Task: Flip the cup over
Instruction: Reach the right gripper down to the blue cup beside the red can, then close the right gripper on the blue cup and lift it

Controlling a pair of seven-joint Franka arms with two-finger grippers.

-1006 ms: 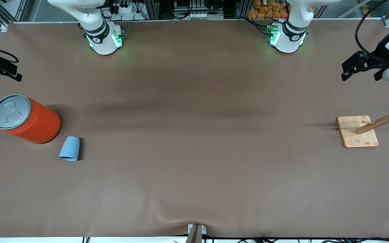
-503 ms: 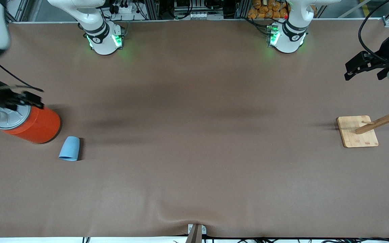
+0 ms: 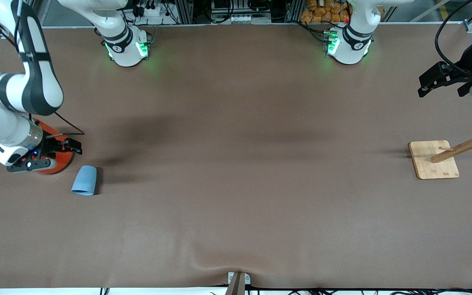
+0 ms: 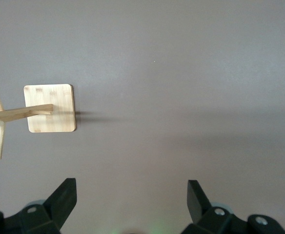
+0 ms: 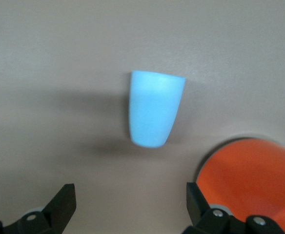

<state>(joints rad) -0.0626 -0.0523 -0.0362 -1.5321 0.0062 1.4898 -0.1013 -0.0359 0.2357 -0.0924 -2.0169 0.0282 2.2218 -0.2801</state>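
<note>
My right gripper grabs its narrower closed end [image 3: 87,171] next, to flip the light-blue cup with the cup's wider end [image 3: 82,191] free.
The light-blue cup [image 3: 84,180] lies on its side on the brown table, wider end toward the front camera, beside the orange can [image 3: 64,157] and nearer to the front camera than it. It also shows in the right wrist view [image 5: 154,107], its inside hidden. My right gripper [image 3: 71,146] is open and empty, up over the can's edge close to the cup; its fingers [image 5: 64,200] are spread wide. My left gripper [image 3: 441,88] is open and empty, waiting in the air at the left arm's end of the table; in the left wrist view [image 4: 132,200] the table and the wooden peg rack lie under it.
The orange can [image 5: 254,170] is mostly hidden under the right arm in the front view. A wooden peg rack on a square base [image 3: 434,160] stands at the left arm's end, also in the left wrist view [image 4: 50,108].
The right arm has swung in from the table's edge over the orange can toward the cup. The cup and can have not moved. The left gripper has barely shifted.
</note>
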